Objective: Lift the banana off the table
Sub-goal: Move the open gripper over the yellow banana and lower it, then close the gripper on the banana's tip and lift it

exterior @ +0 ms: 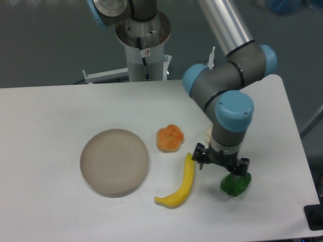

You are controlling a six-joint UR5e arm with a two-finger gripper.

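Note:
I need to pick up the yellow banana next, so my gripper needs to grab it by its thin end (190, 160).
The yellow banana (182, 183) lies curved on the white table (50, 116), its thin end pointing away from me and its thick end near the front. My gripper (222, 166) hangs just to the right of the banana's upper end, close to it but apart from it. Its fingers are spread open with nothing between them. The arm's grey and blue wrist stands right above it.
A round beige plate (114, 161) sits left of the banana. An orange fruit (170, 138) lies just behind the banana's tip. A green pepper (236, 184) rests right below the gripper. A white lump (207, 134) is mostly hidden behind the wrist.

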